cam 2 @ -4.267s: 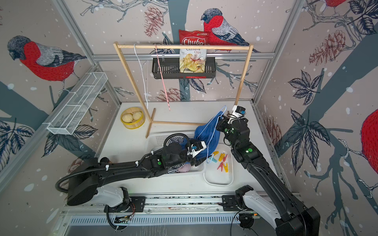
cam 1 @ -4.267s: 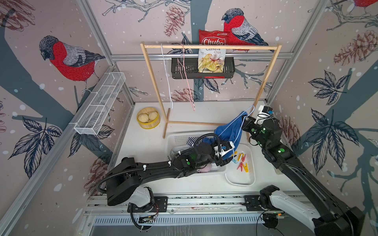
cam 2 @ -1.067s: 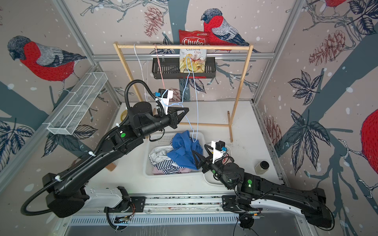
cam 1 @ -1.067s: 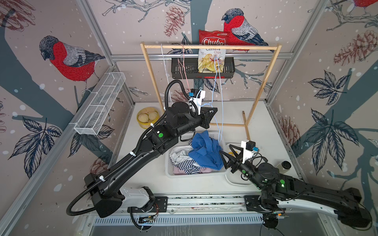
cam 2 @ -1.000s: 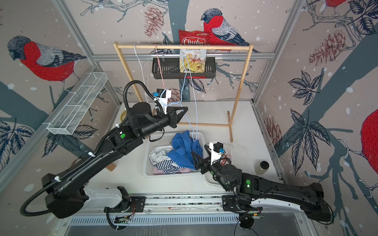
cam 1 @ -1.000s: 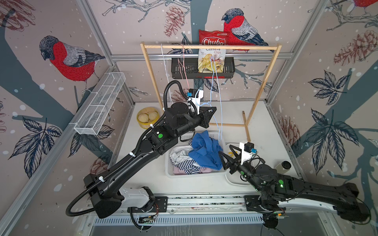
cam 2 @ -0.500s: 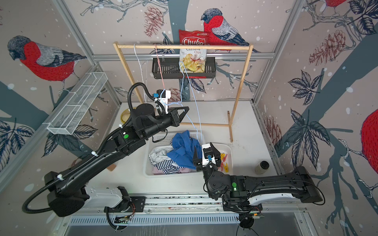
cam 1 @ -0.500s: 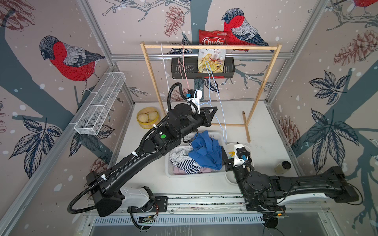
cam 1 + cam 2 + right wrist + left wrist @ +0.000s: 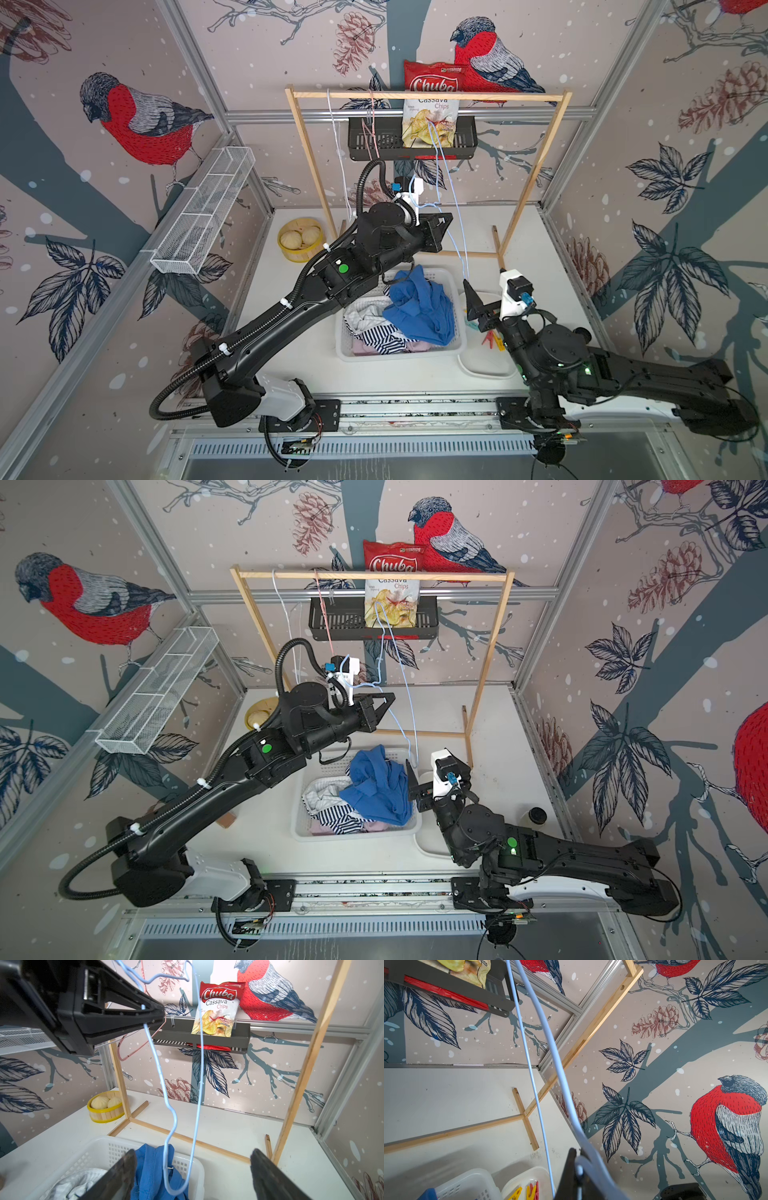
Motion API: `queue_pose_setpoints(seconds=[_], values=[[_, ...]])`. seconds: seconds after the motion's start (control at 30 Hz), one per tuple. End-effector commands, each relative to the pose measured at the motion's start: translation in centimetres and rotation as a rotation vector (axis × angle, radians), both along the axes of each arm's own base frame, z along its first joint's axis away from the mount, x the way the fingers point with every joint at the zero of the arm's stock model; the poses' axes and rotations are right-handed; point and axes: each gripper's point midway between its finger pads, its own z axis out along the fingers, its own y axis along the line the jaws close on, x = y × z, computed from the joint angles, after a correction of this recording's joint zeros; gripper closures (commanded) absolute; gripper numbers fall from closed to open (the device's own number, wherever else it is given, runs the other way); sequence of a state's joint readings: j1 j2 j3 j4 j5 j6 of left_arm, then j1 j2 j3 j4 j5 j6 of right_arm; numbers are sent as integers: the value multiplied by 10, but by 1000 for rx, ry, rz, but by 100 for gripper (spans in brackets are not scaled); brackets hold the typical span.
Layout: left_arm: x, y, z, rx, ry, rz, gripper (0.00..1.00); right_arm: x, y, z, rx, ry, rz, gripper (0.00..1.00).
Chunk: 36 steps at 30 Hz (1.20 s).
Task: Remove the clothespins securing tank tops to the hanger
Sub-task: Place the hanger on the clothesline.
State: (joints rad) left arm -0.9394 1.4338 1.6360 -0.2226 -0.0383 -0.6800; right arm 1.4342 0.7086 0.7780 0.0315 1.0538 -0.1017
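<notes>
My right gripper is to grab the bare pale blue hanger next by its dangling low end, so the hanger's hook stays free to hang on the rack.
The tank tops lie heaped in a white basket point(image 9: 457, 291), the blue one point(image 9: 419, 307) above the striped one point(image 9: 380, 338). Red and yellow clothespins point(image 9: 492, 341) lie in a white tray point(image 9: 484, 372) beside the basket, and they also show in the left wrist view point(image 9: 529, 1190). My left gripper point(image 9: 446, 220) is raised under the wooden rack point(image 9: 428, 95), shut on a bare pale blue hanger point(image 9: 459, 232) whose low end dangles by the basket point(image 9: 176, 1188). My right gripper point(image 9: 473, 307) stands open beside the tray, pointing level toward the back, holding nothing point(image 9: 192, 1157).
A pink hanger point(image 9: 372, 124) and a white hanger point(image 9: 336, 145) hang on the rack's left part. Behind it, a black shelf point(image 9: 374, 141) holds a chips bag point(image 9: 430, 120). A yellow steamer with buns point(image 9: 300, 240) sits far left, a small dark jar point(image 9: 536, 814) near the right wall.
The blue top lay still in the basket. My left gripper moved slightly to the right with the bare hanger. My right arm swung round beside the tray with its jaws open.
</notes>
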Motion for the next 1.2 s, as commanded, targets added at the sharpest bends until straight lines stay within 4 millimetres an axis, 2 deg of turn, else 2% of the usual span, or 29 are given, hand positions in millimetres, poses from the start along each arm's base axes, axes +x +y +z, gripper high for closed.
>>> queue_pose_setpoints(seconds=[0.0, 0.13, 0.33, 0.4, 0.63, 0.8, 0.97, 1.07, 1.17], values=[[-1, -4, 2, 40, 18, 51, 100, -1, 17, -20, -150, 76, 123, 13], [-2, -10, 3, 53, 51, 47, 100, 9, 14, -23, -256, 119, 91, 13], [2, -2, 4, 64, 87, 95, 100, 14, 5, -6, -246, 86, 54, 19], [2, -3, 2, 66, 113, 94, 100, 19, 1, -7, -253, 91, 29, 23], [3, -8, -5, 60, 165, 95, 100, 24, 2, -10, -268, 100, 25, 25], [-1, -7, -1, 30, 177, 89, 100, 28, 2, -12, -274, 109, 17, 33], [-2, -5, 2, 18, 169, 90, 100, 37, 5, -25, -323, 128, 4, 37], [-1, -5, 0, 20, 171, 91, 100, 40, 9, -26, -322, 120, 10, 45], [-1, -6, -1, 22, 171, 90, 100, 40, 10, -21, -310, 106, 9, 58]])
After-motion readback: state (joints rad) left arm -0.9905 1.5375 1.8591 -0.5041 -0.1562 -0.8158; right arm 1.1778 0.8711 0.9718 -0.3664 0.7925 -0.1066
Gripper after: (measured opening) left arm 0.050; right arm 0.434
